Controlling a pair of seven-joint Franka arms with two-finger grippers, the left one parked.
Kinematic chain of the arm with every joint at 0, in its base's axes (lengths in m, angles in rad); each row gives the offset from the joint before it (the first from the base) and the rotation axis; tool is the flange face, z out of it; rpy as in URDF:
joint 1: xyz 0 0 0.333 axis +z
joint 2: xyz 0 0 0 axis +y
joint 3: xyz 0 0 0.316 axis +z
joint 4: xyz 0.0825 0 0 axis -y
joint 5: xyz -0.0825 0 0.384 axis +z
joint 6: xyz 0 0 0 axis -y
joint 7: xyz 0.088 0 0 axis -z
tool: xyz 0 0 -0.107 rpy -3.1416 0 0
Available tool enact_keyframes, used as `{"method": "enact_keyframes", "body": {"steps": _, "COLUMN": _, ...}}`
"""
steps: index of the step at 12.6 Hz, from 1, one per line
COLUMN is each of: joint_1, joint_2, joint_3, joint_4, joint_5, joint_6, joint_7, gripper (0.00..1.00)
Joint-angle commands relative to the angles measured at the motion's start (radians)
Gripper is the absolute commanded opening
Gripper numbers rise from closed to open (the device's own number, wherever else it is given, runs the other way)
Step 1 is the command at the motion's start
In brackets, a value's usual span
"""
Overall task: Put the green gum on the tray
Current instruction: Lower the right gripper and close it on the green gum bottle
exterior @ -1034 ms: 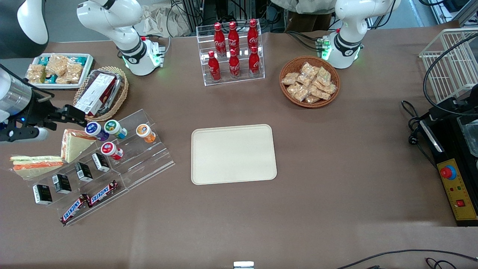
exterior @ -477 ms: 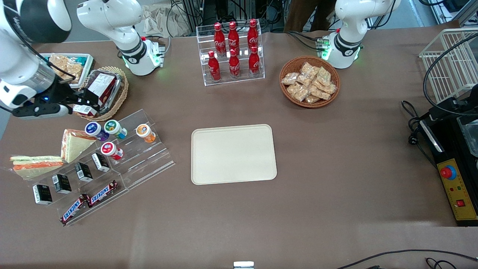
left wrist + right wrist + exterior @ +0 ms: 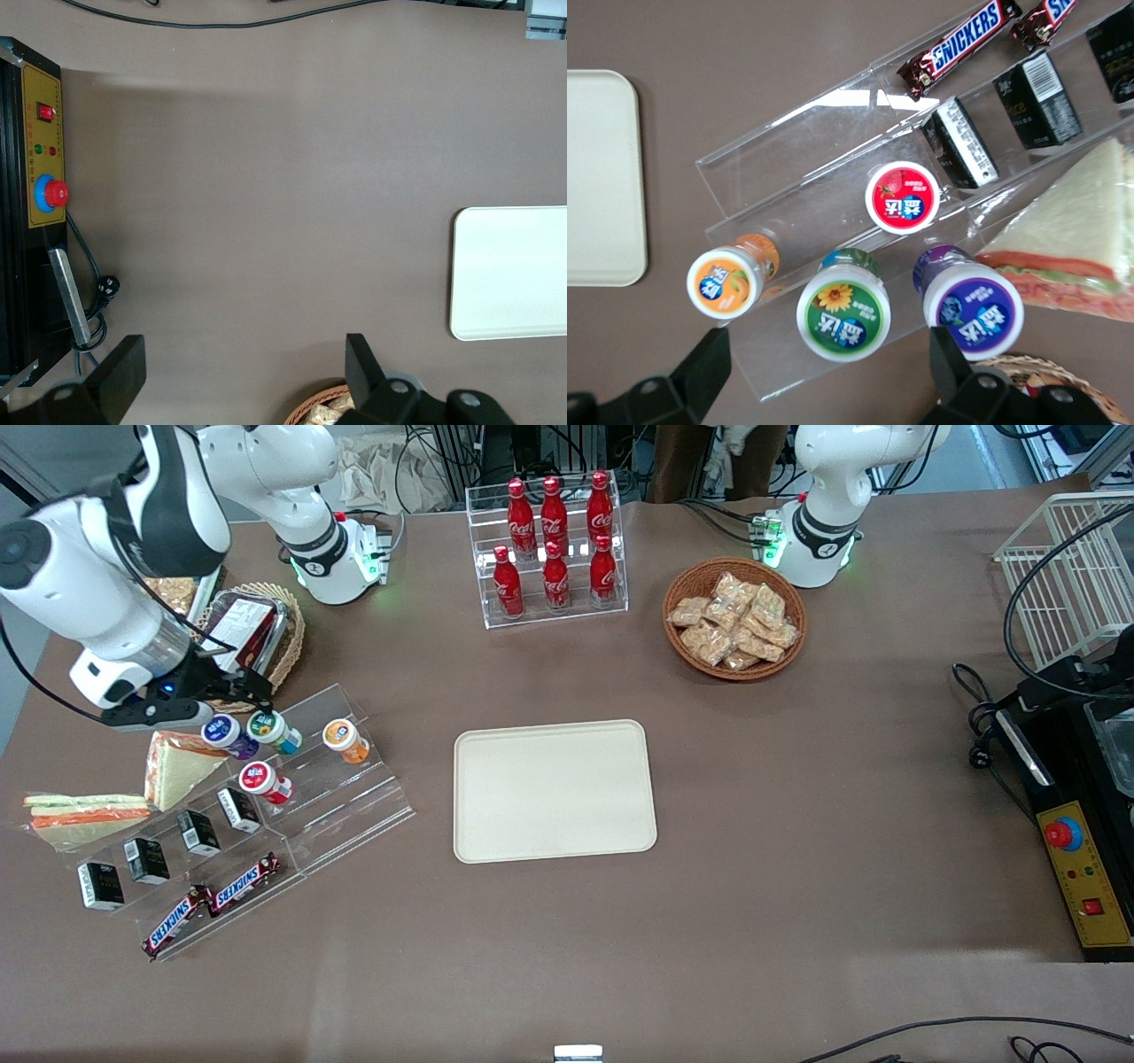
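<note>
The green gum has to go on the tray (image 3: pixel 554 790). My right gripper next needs to grab the gum by its white lid (image 3: pixel 266 724).
The green gum (image 3: pixel 266 726) stands on the top step of a clear acrylic stand (image 3: pixel 354 797), between a purple-lidded bottle and an orange-lidded one. In the right wrist view its white lid with the green sunflower label (image 3: pixel 842 316) lies just ahead of the gap between my fingers. My right gripper (image 3: pixel 244 695) hovers above the stand's top edge, open and empty (image 3: pixel 824 381), with its jaws wide apart and touching nothing. The cream-beige tray (image 3: pixel 554 790) lies bare in the table's middle, and shows in the right wrist view (image 3: pixel 598 177) and the left wrist view (image 3: pixel 509 270).
Purple gum (image 3: pixel 221 732), orange gum (image 3: pixel 341 737) and red gum (image 3: pixel 259 777) share the stand with black boxes (image 3: pixel 199 831) and Snickers bars (image 3: pixel 213 899). Sandwiches (image 3: pixel 177 762) lie beside it. A wicker basket with a box (image 3: pixel 244 633) is close to my gripper. A cola rack (image 3: pixel 554 549) and a snack basket (image 3: pixel 735 620) stand farther back.
My gripper has swung in from the working arm's edge of the table, passed by the wicker basket, and now hovers over the gum bottles. Nothing on the table has moved.
</note>
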Motion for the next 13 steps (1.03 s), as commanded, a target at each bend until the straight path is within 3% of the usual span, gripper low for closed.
{"method": "enact_keyframes", "body": {"steps": 1, "joint_1": 0.006, "joint_2": -0.003, "joint_3": -0.001, "joint_4": -0.062, "joint_5": -0.003, "joint_6": 0.079, "joint_7": -0.003, "gripper": 1.0}}
{"method": "enact_keyframes", "body": {"steps": 9, "joint_1": 0.018, "joint_2": 0.034, "joint_3": -0.001, "joint_4": -0.133, "joint_5": -0.003, "joint_6": 0.182, "joint_7": 0.004, "gripper": 1.0}}
{"method": "enact_keyframes", "body": {"steps": 10, "joint_1": 0.018, "joint_2": 0.04, "joint_3": -0.001, "joint_4": -0.133, "joint_5": -0.003, "joint_6": 0.189, "joint_7": 0.004, "gripper": 0.95}}
{"method": "enact_keyframes", "body": {"steps": 11, "joint_1": 0.017, "joint_2": 0.043, "joint_3": -0.001, "joint_4": -0.133, "joint_5": -0.003, "joint_6": 0.188, "joint_7": 0.003, "gripper": 0.77}}
{"method": "enact_keyframes", "body": {"steps": 12, "joint_1": 0.018, "joint_2": 0.043, "joint_3": -0.002, "joint_4": -0.133, "joint_5": -0.003, "joint_6": 0.186, "joint_7": 0.001, "gripper": 0.49}}
{"method": "enact_keyframes", "body": {"steps": 13, "joint_1": 0.018, "joint_2": 0.043, "joint_3": -0.001, "joint_4": -0.132, "joint_5": -0.003, "joint_6": 0.179, "joint_7": -0.002, "gripper": 0.35}}
